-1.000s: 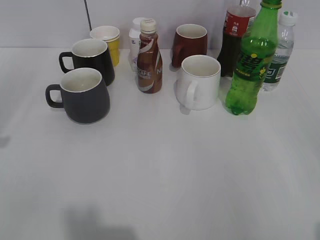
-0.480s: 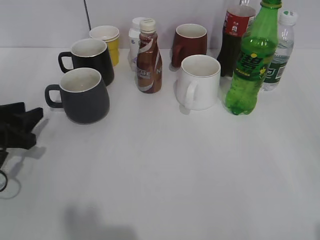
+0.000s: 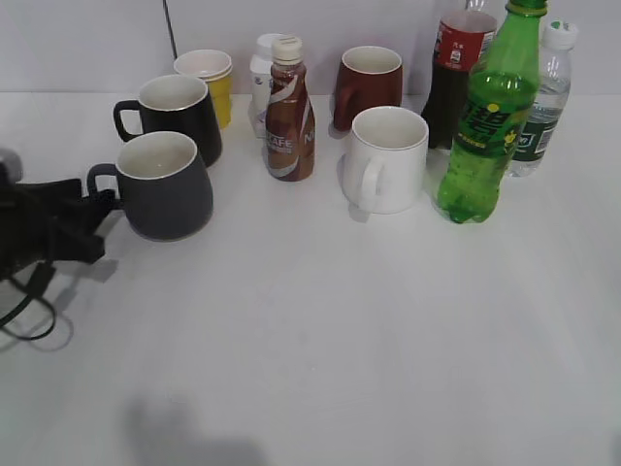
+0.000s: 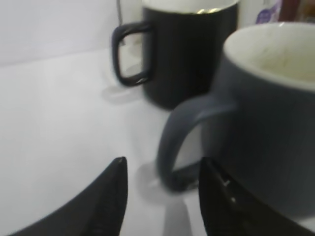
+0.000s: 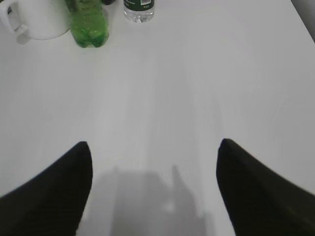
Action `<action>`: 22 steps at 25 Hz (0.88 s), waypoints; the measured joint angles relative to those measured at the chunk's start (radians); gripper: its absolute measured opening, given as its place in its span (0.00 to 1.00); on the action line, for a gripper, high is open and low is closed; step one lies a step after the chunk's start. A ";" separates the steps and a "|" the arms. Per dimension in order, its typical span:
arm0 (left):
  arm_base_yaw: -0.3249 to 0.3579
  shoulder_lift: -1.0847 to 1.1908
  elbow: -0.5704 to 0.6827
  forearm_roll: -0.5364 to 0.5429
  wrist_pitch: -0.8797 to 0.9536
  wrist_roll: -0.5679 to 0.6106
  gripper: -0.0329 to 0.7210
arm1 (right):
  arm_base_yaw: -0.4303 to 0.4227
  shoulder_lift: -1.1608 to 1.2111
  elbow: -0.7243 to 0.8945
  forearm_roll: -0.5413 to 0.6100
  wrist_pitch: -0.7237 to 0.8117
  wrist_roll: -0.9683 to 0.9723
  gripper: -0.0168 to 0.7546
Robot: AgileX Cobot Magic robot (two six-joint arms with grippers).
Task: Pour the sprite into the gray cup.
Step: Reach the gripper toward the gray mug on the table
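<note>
The gray cup's broad round body (image 3: 170, 199) is too wide for the fingers. My left gripper should grab the gray cup by its slim handle (image 3: 101, 179) next.
The sprite (image 3: 488, 126), a tall green bottle with a green-and-yellow label, stands at the right rear; its base shows in the right wrist view (image 5: 88, 24). The gray cup (image 3: 167, 184) sits at the left, its handle pointing left, and fills the right of the left wrist view (image 4: 266, 113). My left gripper (image 3: 92, 221) is open at the cup's handle; the left wrist view (image 4: 162, 169) shows the handle just ahead between the two fingers. My right gripper (image 5: 153, 147) is open and empty over bare table, out of the exterior view.
A black mug (image 3: 179, 116) stands behind the gray cup. A yellow cup (image 3: 209, 83), a brown coffee bottle (image 3: 289, 112), a maroon mug (image 3: 369, 85), a white mug (image 3: 385, 160), a cola bottle (image 3: 454, 78) and a water bottle (image 3: 543, 97) stand at the rear.
My left gripper has come in from the left edge and moved right, up to the gray cup's handle. The cups and bottles stay put.
</note>
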 joint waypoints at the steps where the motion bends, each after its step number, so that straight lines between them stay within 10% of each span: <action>1: -0.018 0.000 -0.016 -0.015 0.020 0.000 0.53 | 0.000 0.000 0.000 0.000 0.000 0.000 0.78; 7: -0.101 0.032 -0.136 -0.154 0.153 0.063 0.48 | 0.000 0.000 0.000 0.000 0.000 0.000 0.78; 12: -0.104 0.058 -0.182 -0.155 0.166 0.078 0.13 | 0.000 0.000 0.000 0.000 0.000 0.000 0.78; 22: -0.104 -0.023 -0.182 -0.096 0.203 0.091 0.12 | 0.000 0.058 -0.020 0.084 -0.158 -0.020 0.78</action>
